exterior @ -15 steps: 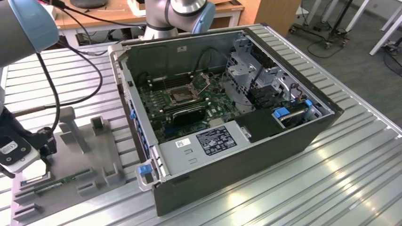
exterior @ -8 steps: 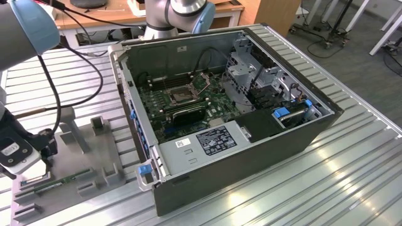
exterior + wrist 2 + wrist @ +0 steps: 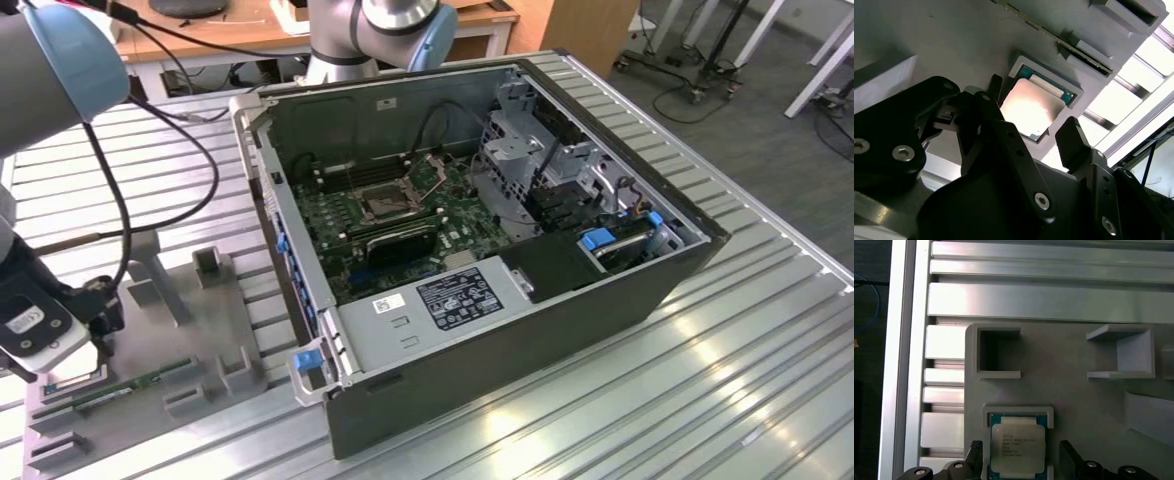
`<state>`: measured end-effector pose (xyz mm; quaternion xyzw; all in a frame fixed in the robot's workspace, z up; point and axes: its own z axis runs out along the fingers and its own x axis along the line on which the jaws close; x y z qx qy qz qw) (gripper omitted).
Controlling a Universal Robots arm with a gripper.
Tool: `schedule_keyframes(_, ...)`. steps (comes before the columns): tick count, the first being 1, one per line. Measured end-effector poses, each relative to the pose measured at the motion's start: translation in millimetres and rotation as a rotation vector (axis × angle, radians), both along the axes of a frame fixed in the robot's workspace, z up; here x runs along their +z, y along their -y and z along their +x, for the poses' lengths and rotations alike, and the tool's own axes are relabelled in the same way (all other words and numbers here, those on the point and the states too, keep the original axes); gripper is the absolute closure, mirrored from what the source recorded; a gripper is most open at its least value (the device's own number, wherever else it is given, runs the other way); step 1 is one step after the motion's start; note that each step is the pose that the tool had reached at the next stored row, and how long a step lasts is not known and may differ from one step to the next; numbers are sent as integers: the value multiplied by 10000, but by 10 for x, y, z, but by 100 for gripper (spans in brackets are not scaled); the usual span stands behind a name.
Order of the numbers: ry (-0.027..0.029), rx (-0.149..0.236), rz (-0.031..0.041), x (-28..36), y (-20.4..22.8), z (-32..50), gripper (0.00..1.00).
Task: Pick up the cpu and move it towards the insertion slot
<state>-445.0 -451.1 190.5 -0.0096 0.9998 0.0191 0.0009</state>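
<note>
The holder's raised brackets wrap around both ends of the cpu (image 3: pixel 1018 445), so my gripper should grab its open side edges next.
The cpu (image 3: pixel 1018 445) is a flat square chip with a silvery top. It lies in a shallow square recess of the grey holder plate (image 3: pixel 1064 390). In both wrist views my gripper (image 3: pixel 1021 456) is open just above it, one black finger on each side of the chip with a small gap to each edge. The second wrist view shows the cpu (image 3: pixel 1034 107) between the fingertips (image 3: pixel 993 87) of the gripper (image 3: pixel 1031 117). The insertion slot (image 3: pixel 387 200) is the square dark socket with a metal frame on the green board inside the open computer case, far from the gripper (image 3: pixel 67 352).
The open case (image 3: pixel 534 330) stands in the middle of the ribbed metal table (image 3: pixel 747 380). The holder plate (image 3: pixel 200 320) carries upright grey blocks and a green memory stick (image 3: pixel 134 385). Black cables (image 3: pixel 120 190) hang from the arm. Empty pockets (image 3: pixel 999 352) sit beside the cpu's recess.
</note>
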Motion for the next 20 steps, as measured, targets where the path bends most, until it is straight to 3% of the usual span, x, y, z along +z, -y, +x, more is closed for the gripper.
schedule_keyframes(12, 1, 0, 1, -69, 0, 0, 29)
schedule_keyframes(20, 1, -1, 7, -79, 0, -3, 29)
